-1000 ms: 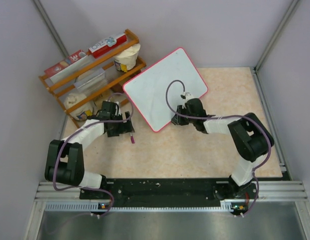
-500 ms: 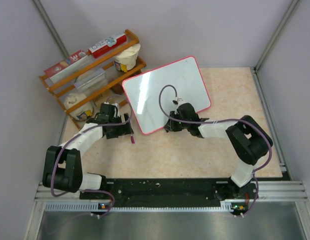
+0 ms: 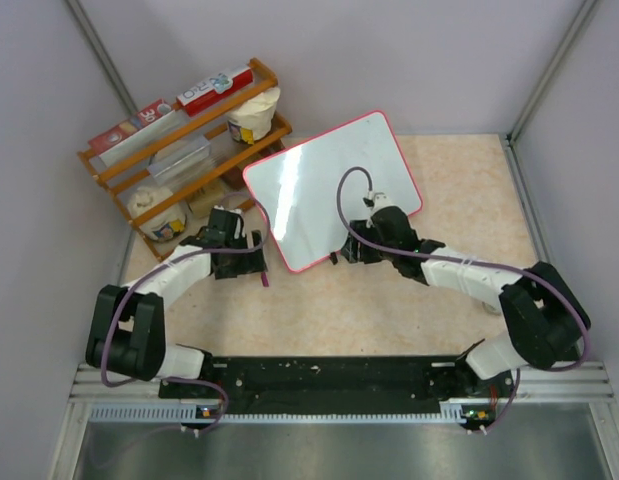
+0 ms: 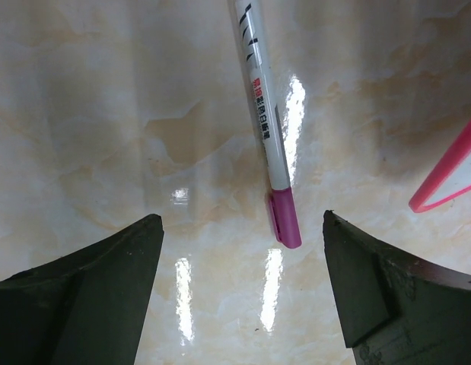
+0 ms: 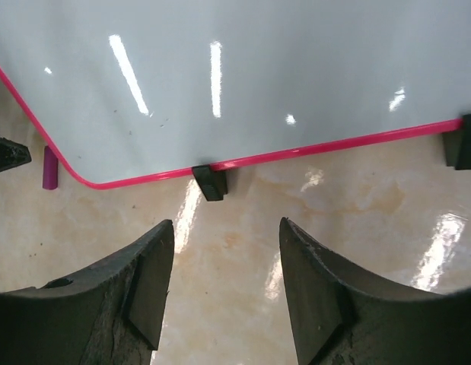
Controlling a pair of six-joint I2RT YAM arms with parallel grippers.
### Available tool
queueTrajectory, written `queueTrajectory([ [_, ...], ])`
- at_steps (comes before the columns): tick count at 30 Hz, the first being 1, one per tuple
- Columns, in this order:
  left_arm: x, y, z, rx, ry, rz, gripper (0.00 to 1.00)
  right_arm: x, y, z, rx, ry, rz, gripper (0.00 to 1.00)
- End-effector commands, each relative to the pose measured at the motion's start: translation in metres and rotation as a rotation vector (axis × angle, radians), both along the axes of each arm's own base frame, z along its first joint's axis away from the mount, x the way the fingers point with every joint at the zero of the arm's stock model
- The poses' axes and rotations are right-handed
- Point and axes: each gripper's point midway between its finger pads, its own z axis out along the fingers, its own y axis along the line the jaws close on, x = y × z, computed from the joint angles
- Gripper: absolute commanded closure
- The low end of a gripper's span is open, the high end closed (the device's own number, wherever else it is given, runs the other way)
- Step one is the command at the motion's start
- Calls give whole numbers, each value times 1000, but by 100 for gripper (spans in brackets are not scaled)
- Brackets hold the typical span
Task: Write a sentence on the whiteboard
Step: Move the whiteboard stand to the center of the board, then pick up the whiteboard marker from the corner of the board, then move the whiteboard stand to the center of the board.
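Note:
My left gripper grabs the marker at its purple-pink cap end (image 3: 265, 279) (image 4: 284, 218) next, which leaves the marker's white body free to hand to my right gripper.
The whiteboard (image 3: 324, 185), white with a pink-red rim, lies at the back middle of the table; no sentence shows on it. In the right wrist view its near edge (image 5: 311, 152) carries two black clips (image 5: 211, 182). My right gripper (image 3: 339, 256) (image 5: 226, 224) is open and empty, just off that edge. A white marker with a purple-pink cap (image 4: 267, 129) (image 3: 264, 279) lies on the table left of the board's near corner (image 4: 448, 179). My left gripper (image 3: 251, 258) (image 4: 241, 220) is open above the table, the marker's cap just ahead of and between its fingertips.
A wooden rack (image 3: 184, 140) with boxes and white tubs stands at the back left, close behind the left arm. Grey walls close in both sides and the back. The marker's cap also shows in the right wrist view (image 5: 49, 168).
The whiteboard has turned clockwise. The right arm's elbow has swung out to the right; its gripper stays at the board's near edge. The left gripper shifted slightly.

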Motion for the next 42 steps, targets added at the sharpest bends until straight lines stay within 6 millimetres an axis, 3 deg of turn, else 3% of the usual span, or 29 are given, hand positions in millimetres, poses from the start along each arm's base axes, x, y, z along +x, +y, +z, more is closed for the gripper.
queueTrajectory([
  [1,14,-2,0,49,-11,16,12,12,-40,4,-65,-51,-97,44],
  [4,20,-2,-6,95,0,35,14,17,-54,2,-68,-45,-118,44],
  [9,28,-11,-10,150,-2,33,23,20,-62,4,-83,-55,-121,44],
  [12,26,-12,-17,179,14,38,35,19,-62,3,-82,-52,-121,44],
  [16,17,-9,-29,195,50,41,59,17,-61,1,-77,-42,-119,44],
  [19,8,-6,-38,200,75,44,68,17,-62,0,-80,-42,-122,44],
  [21,2,-5,-42,203,90,46,81,18,-64,-2,-89,-41,-130,44],
  [25,-1,-5,-39,193,93,50,100,25,-69,-7,-114,-44,-149,43],
  [30,-11,-4,-32,184,106,51,100,33,-79,-8,-148,-57,-189,28],
  [33,-15,-5,-28,168,105,51,100,38,-87,-10,-166,-64,-221,25],
  [37,-23,-10,-26,125,115,38,100,49,-93,-18,-155,-41,-230,29],
  [38,-24,-11,-25,119,111,36,100,52,-97,-24,-157,-25,-235,40],
  [39,-27,-11,-25,113,110,37,100,55,-95,-26,-147,-21,-231,43],
  [42,-29,-12,-22,98,99,34,100,64,-94,-33,-146,0,-227,44],
])
